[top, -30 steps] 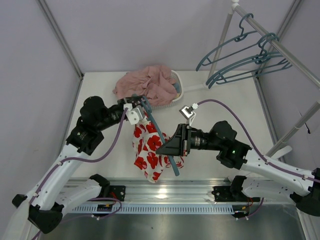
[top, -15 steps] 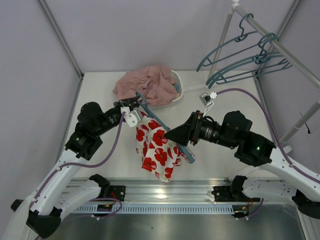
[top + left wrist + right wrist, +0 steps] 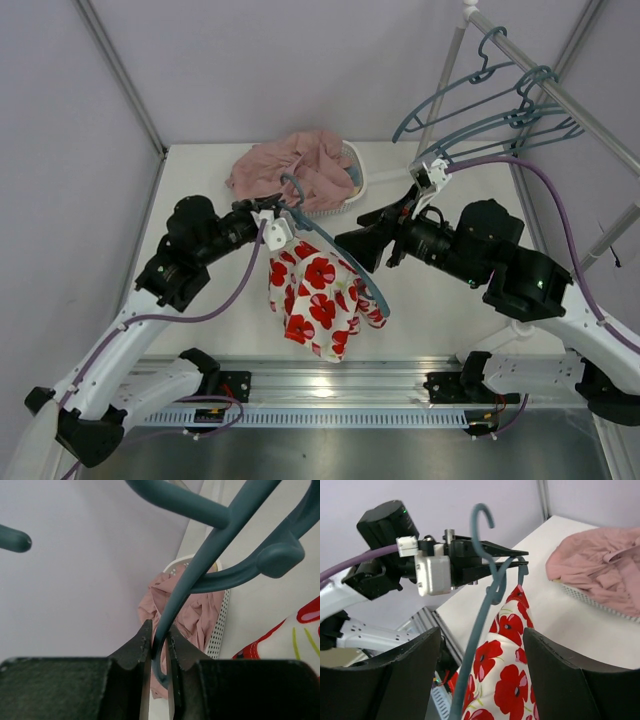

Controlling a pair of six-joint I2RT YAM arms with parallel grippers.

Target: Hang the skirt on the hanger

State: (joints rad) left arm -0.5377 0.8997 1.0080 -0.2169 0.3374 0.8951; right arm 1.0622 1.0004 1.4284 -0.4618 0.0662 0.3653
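Note:
I will next use my right gripper to grab the teal hanger by its sloping arm, so its hook stays free to hang it with the skirt.
The skirt, white with red poppies, hangs off the table from the teal hanger. My left gripper is shut on the hanger's far arm near its end, which the left wrist view shows as the hanger pinched between the jaws of the left gripper. My right gripper stands open just right of the hanger's sloping arm, touching nothing. In the right wrist view the hanger and skirt hang beyond the wide-apart fingers of the right gripper.
A white perforated basket at the back holds a dusty-pink garment. Several spare teal hangers hang on a rail at the back right. A metal rail runs along the near table edge.
My right gripper opened, let go of the hanger's lower arm and drew back to the right. The left gripper kept hold of the hanger, and the skirt swung slightly right.

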